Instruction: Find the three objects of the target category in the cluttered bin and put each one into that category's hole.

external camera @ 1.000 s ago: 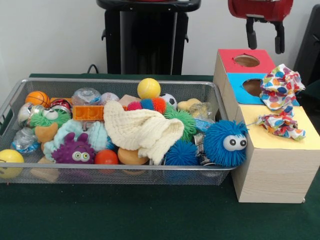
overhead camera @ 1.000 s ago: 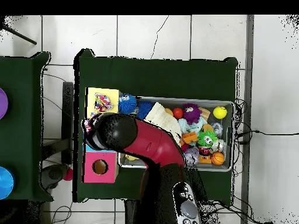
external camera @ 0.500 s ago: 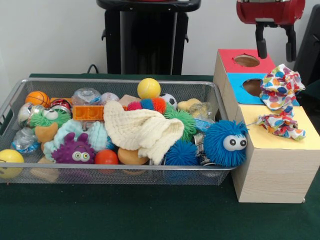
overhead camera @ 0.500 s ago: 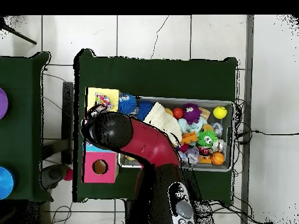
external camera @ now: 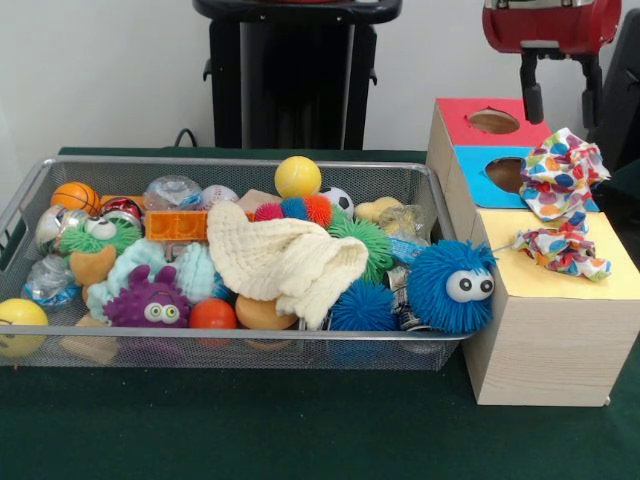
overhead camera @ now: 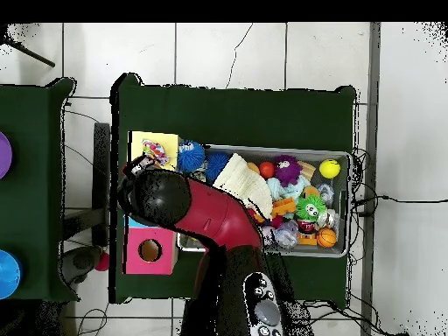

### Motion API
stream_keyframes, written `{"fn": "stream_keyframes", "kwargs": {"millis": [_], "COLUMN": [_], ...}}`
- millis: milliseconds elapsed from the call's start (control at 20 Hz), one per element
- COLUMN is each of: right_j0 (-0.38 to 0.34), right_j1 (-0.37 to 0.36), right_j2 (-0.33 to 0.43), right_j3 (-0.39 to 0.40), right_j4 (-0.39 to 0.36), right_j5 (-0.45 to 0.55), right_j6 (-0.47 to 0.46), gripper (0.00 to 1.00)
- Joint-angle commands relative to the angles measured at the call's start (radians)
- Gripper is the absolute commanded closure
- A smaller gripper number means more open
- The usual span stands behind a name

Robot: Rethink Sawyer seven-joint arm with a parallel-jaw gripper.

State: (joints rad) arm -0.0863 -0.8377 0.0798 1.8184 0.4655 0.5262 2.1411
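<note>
My gripper pinches the polka-dot cloth on the yellow top by its raised fold [external camera: 574, 229] next, since the rest lies slack and spread out.
My gripper [external camera: 562, 112] hangs open and empty above the red [external camera: 465, 105] and blue [external camera: 480, 165] box tops, at the right. One polka-dot cloth [external camera: 560, 178] lies bunched over the blue top's hole. A second polka-dot cloth [external camera: 562, 250] rests on the yellow top [external camera: 520, 280]. A cream knitted cloth [external camera: 285, 262] is draped over toys in the wire bin [external camera: 230, 165]. In the overhead view the arm [overhead camera: 188, 210] covers the blue top and hides the gripper; the cream cloth [overhead camera: 241, 178] and a polka-dot cloth [overhead camera: 156, 154] still show.
The bin holds several balls and fuzzy toys: a yellow ball [external camera: 297, 177], a purple monster [external camera: 148, 300], an orange block [external camera: 177, 225]. A blue fuzzy ball with eyes [external camera: 452, 285] sits at the bin's right corner against the box. The red hole [external camera: 493, 121] is uncovered.
In the front view my open gripper has drifted right over the box. In the overhead view the arm has shifted left. The cloths and toys have not moved.
</note>
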Motion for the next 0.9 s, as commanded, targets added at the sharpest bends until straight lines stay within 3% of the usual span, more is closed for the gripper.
{"fn": "stream_keyframes", "kwargs": {"millis": [50,300,700,900], "right_j0": [0.009,0.004,0.031,0.015], "right_j1": [0.078,0.092,0.098,0.091], "right_j2": [0.027,0.052,0.024,0.050], "right_j3": [0.031,0.067,0.070,0.103], "right_j4": [-0.010,0.019,-0.016,0.007], "right_j5": [-0.069,-0.114,-0.079,-0.094], "right_j6": [0.144,0.153,0.142,0.140], "gripper": [0.00,0.00,0.00,0.00]}}
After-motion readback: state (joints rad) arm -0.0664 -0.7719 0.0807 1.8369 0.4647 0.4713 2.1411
